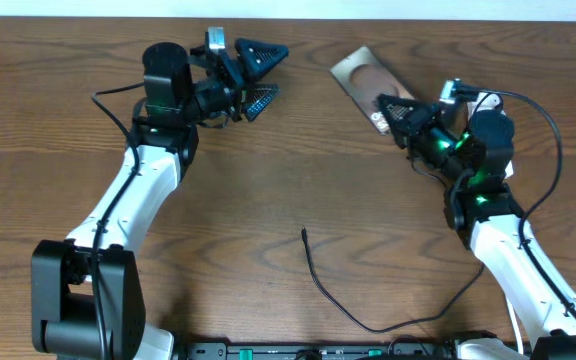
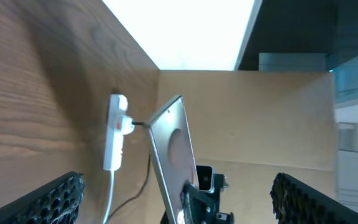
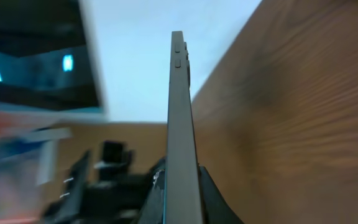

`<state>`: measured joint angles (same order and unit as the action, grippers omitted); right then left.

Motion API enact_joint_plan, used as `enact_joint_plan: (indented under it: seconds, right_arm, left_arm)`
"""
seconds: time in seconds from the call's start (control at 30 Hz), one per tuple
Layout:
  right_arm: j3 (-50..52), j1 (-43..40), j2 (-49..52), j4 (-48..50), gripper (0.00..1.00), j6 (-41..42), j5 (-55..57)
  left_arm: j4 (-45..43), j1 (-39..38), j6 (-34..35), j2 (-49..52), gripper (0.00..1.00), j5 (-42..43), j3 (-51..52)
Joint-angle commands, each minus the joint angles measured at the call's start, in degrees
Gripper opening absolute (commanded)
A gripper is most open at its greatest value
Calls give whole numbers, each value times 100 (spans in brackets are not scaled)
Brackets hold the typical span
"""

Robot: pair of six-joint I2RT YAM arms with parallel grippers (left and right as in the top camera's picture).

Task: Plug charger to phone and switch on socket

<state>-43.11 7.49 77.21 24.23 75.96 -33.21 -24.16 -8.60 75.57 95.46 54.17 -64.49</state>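
Note:
My left gripper should next take the phone by its side toward its far end [image 1: 352,71] [image 2: 166,123], so that its near end stays free for the charger to be plugged in.
My right gripper [image 1: 393,112] is shut on the near end of the phone [image 1: 364,72], which is lifted and tilted at the back right of the table. In the right wrist view the phone [image 3: 179,112] stands edge-on between the jaws [image 3: 179,183]. My left gripper [image 1: 258,75] is open and empty at the back left, facing the phone [image 2: 171,146]. The charger cable [image 1: 368,320] lies loose at the front, its plug tip [image 1: 304,233] near the table's middle. The white socket [image 2: 115,130] with red switch marks lies beyond the phone, a black plug in it.
The wooden table [image 1: 268,180] carries only these things. In the overhead view the socket is mostly hidden behind my right wrist. Thick black arm cables loop beside the right arm [image 1: 553,150]. A tan wall [image 2: 260,118] stands at the side of the table.

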Motion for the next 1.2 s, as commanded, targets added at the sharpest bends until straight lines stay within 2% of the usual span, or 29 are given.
enact_joint_plan:
  seconds: [0.0,0.1,0.23,0.47,0.8,0.87,1.0,1.1,1.17]
  right_arm:
    - [-122,234,-37,529,1,1045,-382]
    - [-122,511,-37,1102,1,1285,-251]
    - [-122,793,-37,1202,1,1532,59]
    - [-122,1176,-37,1202,2,1725,374]
    - [-122,1480,-37,1152,2,2203,758]
    - [-122,1543,-37,1067,2,2422,833]
    - [-122,1663,-37,922,2,2776,1036]
    - [-122,1685,-37,920,2,2774,1069]
    - [-122,1685,-37,920,2,2774,1069]
  left_arm:
    - [-83,7,297,-131,95,376,-164]
    - [-83,-11,553,-131,95,389,-164]
    - [-90,-114,903,-131,95,310,-164]
    - [-494,-254,922,-129,95,127,-164]
    - [-511,-374,872,-129,95,-330,-164]
    - [-511,-439,870,-129,91,-431,-164]
    - [-509,-573,592,-127,77,-686,-164]
    - [-509,-623,592,-127,77,-734,-164]
    - [-509,-627,592,-127,72,-748,-164]
